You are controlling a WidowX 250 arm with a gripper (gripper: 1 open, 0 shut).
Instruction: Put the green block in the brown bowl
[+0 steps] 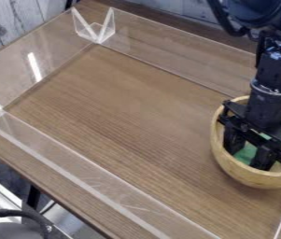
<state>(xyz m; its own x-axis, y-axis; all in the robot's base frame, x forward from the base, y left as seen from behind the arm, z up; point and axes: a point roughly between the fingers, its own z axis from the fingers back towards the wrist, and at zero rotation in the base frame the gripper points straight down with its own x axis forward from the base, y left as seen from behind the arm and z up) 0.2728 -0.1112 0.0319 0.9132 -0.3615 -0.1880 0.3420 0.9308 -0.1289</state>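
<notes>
I need to let go of the green block. It is low between my fingers, inside the bowl's rim, so it would rest in the brown bowl [230,161].
The brown bowl [230,161] stands at the right edge of the wooden table. My gripper [259,147] points down into it, its black fingers [236,138] low inside the bowl. The green block [250,149] shows as bright green patches between the fingers, down in the bowl. The fingers stand apart on either side of the block, which they partly hide. Whether they press on it or stand free of it I cannot tell.
A low clear plastic wall [55,149] runs around the tabletop [118,103]. A clear plastic bracket [92,25] stands at the far corner. The arm's dark body [261,19] rises above the bowl at the top right.
</notes>
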